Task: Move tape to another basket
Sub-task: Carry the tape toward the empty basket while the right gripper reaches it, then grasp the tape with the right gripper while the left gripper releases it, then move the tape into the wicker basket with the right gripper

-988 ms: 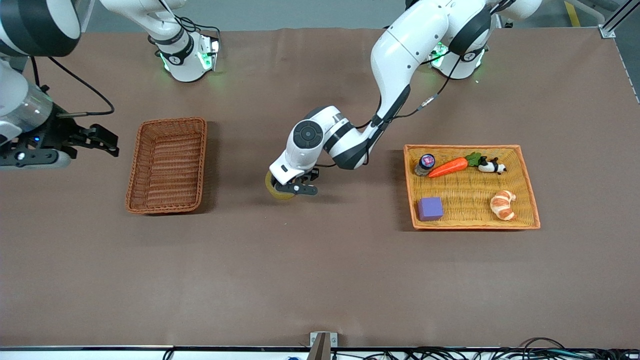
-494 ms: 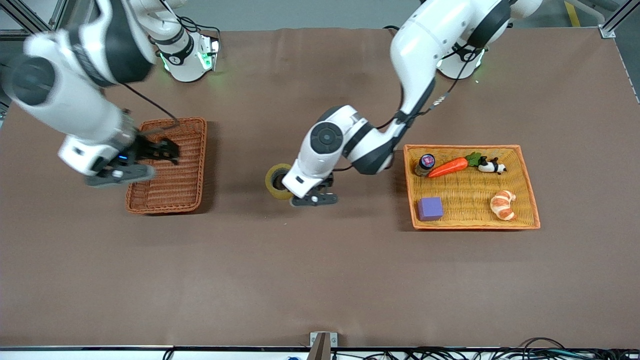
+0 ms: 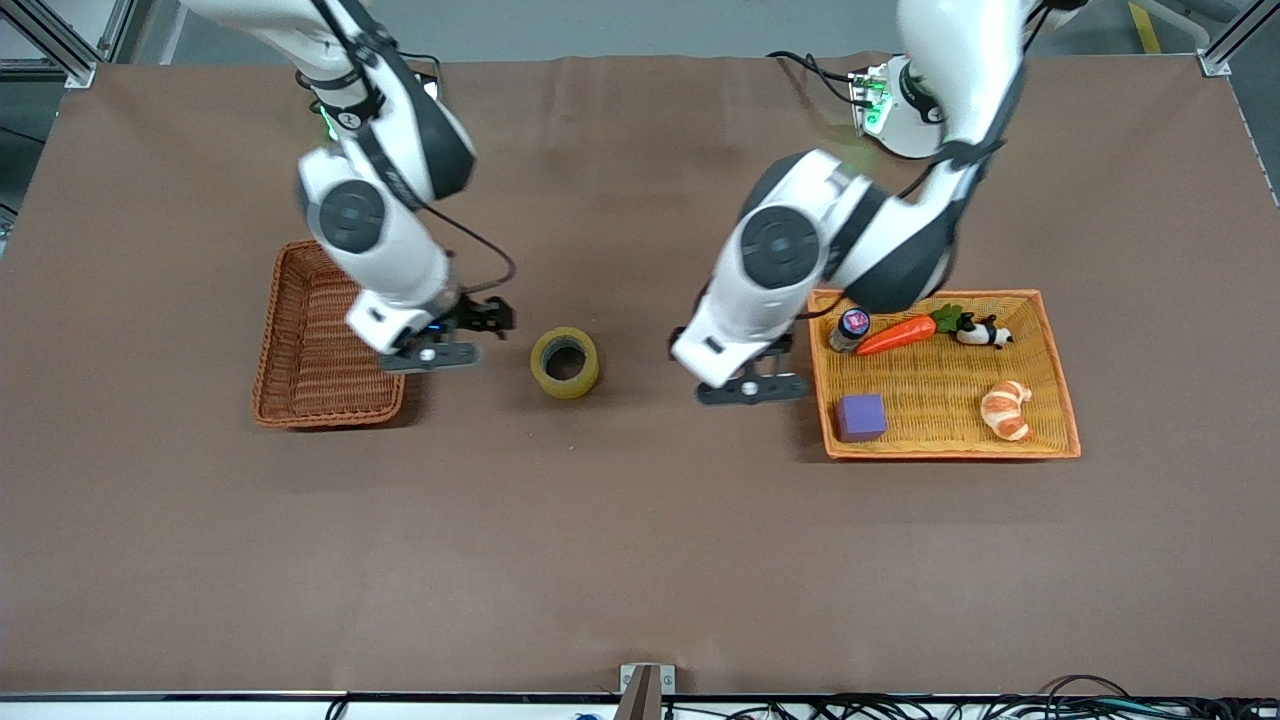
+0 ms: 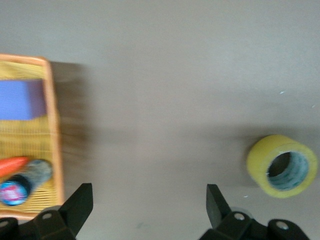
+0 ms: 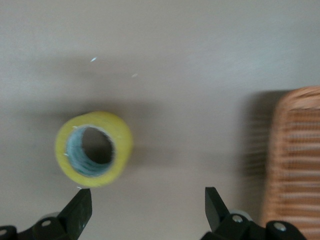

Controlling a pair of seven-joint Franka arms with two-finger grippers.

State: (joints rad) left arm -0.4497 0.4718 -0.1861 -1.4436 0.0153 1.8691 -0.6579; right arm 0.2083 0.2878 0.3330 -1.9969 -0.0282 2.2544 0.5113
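Note:
My right gripper takes hold of the tape by its ring side (image 3: 542, 371) next. The tape then goes into the reddish-brown wicker basket (image 3: 300, 400).
The tape (image 3: 565, 362), a yellowish ring with its hole facing up, lies on the brown table between the two baskets, and nothing touches it. It also shows in both wrist views, as the tape (image 4: 282, 166) and the tape (image 5: 94, 149). My right gripper (image 3: 460, 335) (image 5: 147, 205) hangs open and empty over the table, between the tape and the reddish-brown wicker basket (image 3: 300, 400) (image 5: 295, 160). My left gripper (image 3: 755, 375) (image 4: 148, 202) is open and empty too, between the tape and the yellow-orange basket (image 3: 815, 380) (image 4: 54, 125).
The yellow-orange basket holds a purple cube (image 3: 860, 417) (image 4: 20, 100), a carrot (image 3: 897, 334), a small bottle (image 3: 850, 328), a panda figure (image 3: 983, 332) and a croissant (image 3: 1006, 408). The reddish-brown basket has nothing in it.
The left gripper opened, let go of the tape on the table and drew back toward the yellow-orange basket. The right arm swung in across the reddish-brown basket to beside the tape.

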